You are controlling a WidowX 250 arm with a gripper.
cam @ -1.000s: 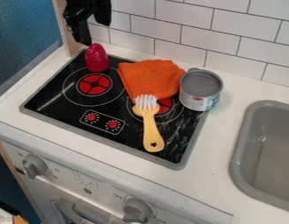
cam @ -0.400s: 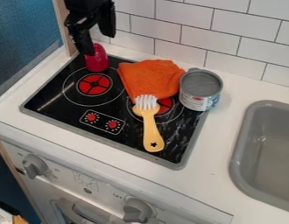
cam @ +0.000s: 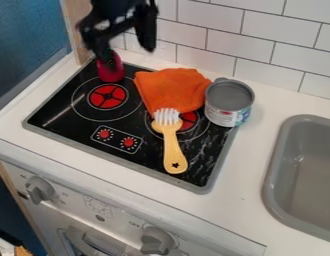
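Note:
The yellow brush (cam: 173,150) needs to go over to the burner by the pink object, so the robot's gripper should grab it by its handle next.
The black gripper (cam: 129,54) hangs from the top edge at the upper left, open, with a wide gap between its fingers. Its left finger overlaps the upper part of a dark pink rounded object (cam: 111,73) standing at the stove's back left corner; I cannot tell whether they touch. An orange cloth (cam: 171,89) lies crumpled over the back right of the stovetop. The yellow brush (cam: 173,150), white bristles up, lies in front of the cloth on the right burner. Beside the cloth stands an open grey can (cam: 229,103).
The black stovetop (cam: 67,109) has red burners and printed dials. A grey sink (cam: 278,165) is set into the white counter (cam: 244,165) at the right. White wall tiles (cam: 274,30) rise behind, and a blue panel (cam: 27,45) stands at the left.
The gripper has moved right and slightly down, and its fingers show farther apart. The pink object, cloth, brush and can have stayed in place.

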